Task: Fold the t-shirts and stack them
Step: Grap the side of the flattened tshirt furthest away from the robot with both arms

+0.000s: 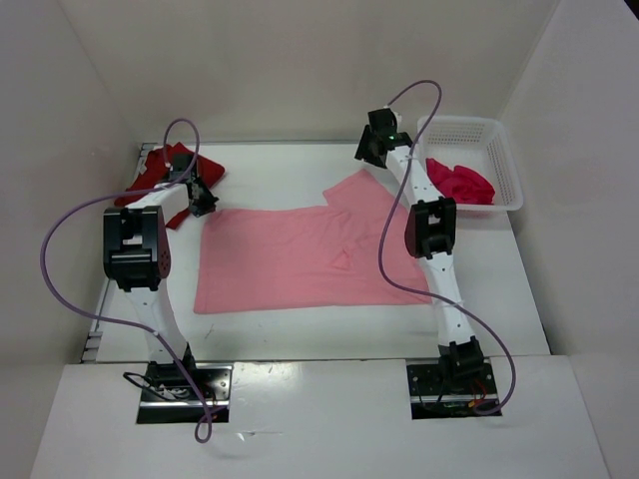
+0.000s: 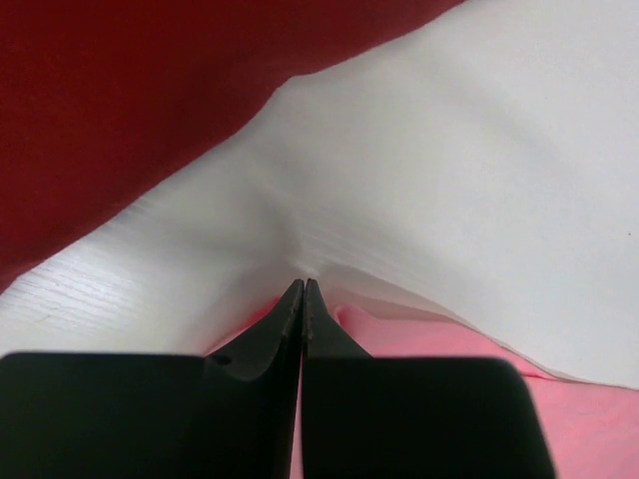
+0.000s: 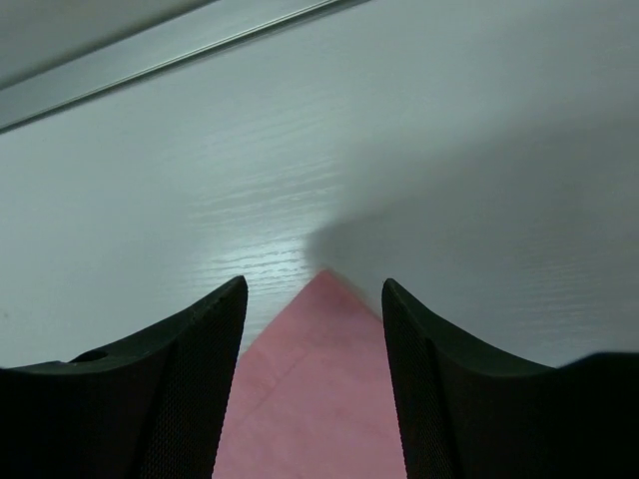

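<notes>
My right gripper's fingers are above the t-shirt's pink corner, and their shadow is apart from them in the right wrist view. They should go lower before they close on it.
The light pink t-shirt (image 1: 300, 259) lies spread flat in the middle of the table. My left gripper (image 1: 201, 203) is at its far left corner; in the left wrist view the gripper (image 2: 303, 286) is shut, with pink cloth (image 2: 419, 344) pinched at its tips. My right gripper (image 1: 373, 152) is at the shirt's far right sleeve tip; in the right wrist view the gripper (image 3: 315, 289) is open, with the pink corner (image 3: 319, 379) lying between the fingers. The dark red t-shirt (image 1: 160, 172) lies bunched at the back left and shows in the left wrist view (image 2: 100, 100). The crimson-magenta t-shirt (image 1: 461, 183) lies in the basket.
A white mesh basket (image 1: 504, 160) stands at the back right of the table. White walls close in the table on the left, back and right. Purple cables loop beside both arms.
</notes>
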`<state>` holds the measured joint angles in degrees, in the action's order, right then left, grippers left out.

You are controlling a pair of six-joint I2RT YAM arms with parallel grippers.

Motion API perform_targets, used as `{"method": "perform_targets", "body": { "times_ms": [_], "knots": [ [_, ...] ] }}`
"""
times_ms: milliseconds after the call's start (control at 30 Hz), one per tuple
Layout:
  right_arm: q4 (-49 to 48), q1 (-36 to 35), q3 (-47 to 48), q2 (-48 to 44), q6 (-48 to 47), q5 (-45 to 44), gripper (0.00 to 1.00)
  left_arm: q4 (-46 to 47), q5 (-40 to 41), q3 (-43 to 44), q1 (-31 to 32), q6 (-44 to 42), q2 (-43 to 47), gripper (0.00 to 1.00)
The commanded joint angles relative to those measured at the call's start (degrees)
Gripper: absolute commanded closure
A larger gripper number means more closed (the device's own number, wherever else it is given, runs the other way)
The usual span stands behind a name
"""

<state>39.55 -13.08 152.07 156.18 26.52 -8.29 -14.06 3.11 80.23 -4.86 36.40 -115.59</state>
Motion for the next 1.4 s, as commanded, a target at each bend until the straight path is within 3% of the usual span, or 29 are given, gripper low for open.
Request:
{"method": "perform_targets", "body": {
  "times_ms": [0,333,467,567,733,833,1033,1133,1367],
  "knots": [
    [2.1,0.2,3.2,1.1,-2.2,-2.8,0.38,1.9,-0.8,-0.2,0.1,0.3,3.3,1.00],
    [2.1,-0.3,3.1,3.7,-1.7,2.4,0.41,1.9,-2.0,-0.2,0.6,0.9,2.7,1.00],
    [1.6,-0.3,3.1,4.3,-1.1,3.5,0.50,1.9,-2.0,-0.2,0.6,0.9,2.7,1.00],
    [1.6,-0.3,3.7,5.0,-0.5,3.5,0.71,1.9,-2.0,-0.8,0.6,0.9,3.3,1.00],
    [2.1,-0.3,6.0,4.9,1.2,2.9,0.92,1.9,-2.0,-0.8,0.6,0.9,3.9,1.00],
    [3.0,-0.3,6.0,2.2,1.3,3.4,1.00,1.9,-2.0,-0.8,0.6,0.3,3.9,1.00],
    [6.1,0.2,4.5,-4.0,0.7,5.0,1.00,1.9,-1.4,-0.8,0.6,-0.9,6.6,1.00],
    [6.9,0.2,-3.1,-11.2,0.2,6.4,1.00,1.4,-1.4,-3.1,0.6,-2.0,9.6,1.00],
    [-0.6,3.1,-39.0,-35.4,0.2,8.1,1.00,1.4,-1.9,-7.8,-0.4,-4.5,16.3,1.00]
  ]
}}
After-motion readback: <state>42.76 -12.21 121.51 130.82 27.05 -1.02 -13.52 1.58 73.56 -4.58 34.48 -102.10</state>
